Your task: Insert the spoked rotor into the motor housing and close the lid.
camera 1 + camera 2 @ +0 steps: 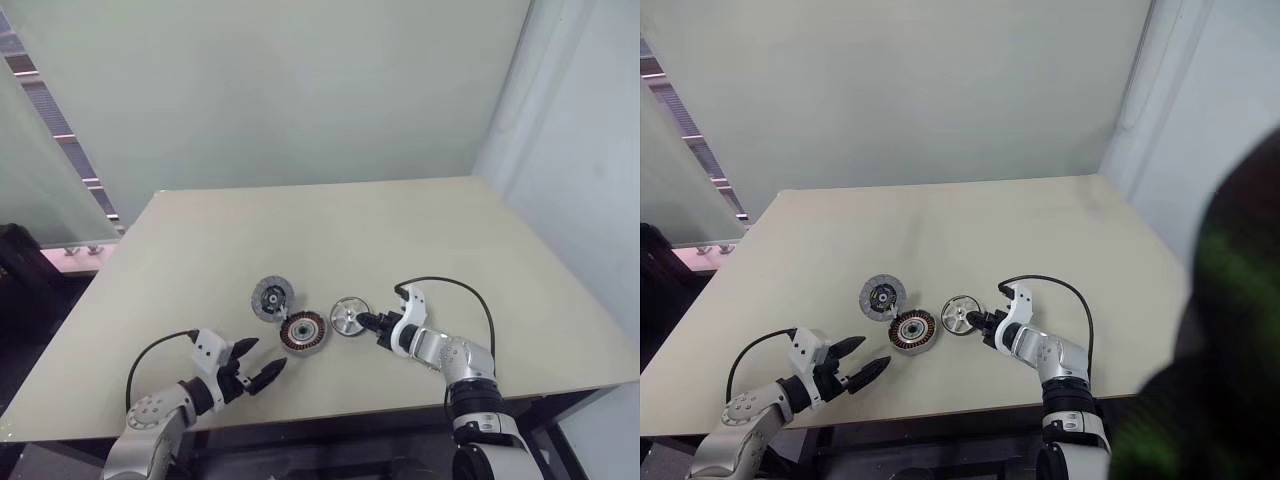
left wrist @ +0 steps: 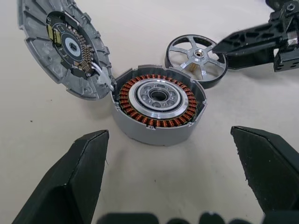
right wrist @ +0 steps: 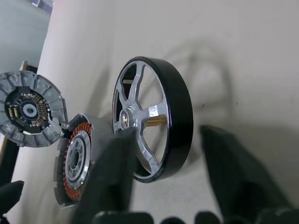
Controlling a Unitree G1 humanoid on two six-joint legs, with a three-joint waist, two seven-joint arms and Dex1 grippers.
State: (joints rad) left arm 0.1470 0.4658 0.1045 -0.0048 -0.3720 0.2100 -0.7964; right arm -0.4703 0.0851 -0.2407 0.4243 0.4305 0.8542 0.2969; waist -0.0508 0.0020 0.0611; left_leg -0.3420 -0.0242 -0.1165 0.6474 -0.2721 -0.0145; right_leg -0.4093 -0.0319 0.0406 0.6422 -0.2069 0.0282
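Note:
The right gripper grabs the spoked rotor by its black rim [image 3: 180,119] next, leaving the rotor's stem free to enter the motor housing [image 3: 77,161].
The spoked rotor [image 1: 347,317], a shiny silver wheel with a black rim, lies on the table just right of the motor housing [image 1: 303,331], whose copper windings ring a dark centre. The lid [image 1: 271,298] is hinged open at the housing's far left, its circuit side up. My right gripper [image 3: 166,132] is open astride the rotor's near rim: one finger [image 3: 112,172] crosses the spoked face, and the other [image 3: 238,177] sits just off the black rim with a sliver of table between. My left gripper [image 1: 262,360] stands open in front of the housing [image 2: 159,100], holding nothing.
The beige table [image 1: 430,230] stretches far behind the parts. Its front edge [image 1: 330,412] runs just behind my wrists. A pale grey-green screen [image 1: 40,170] stands behind the table's far edge and a white wall [image 1: 580,180] off its right.

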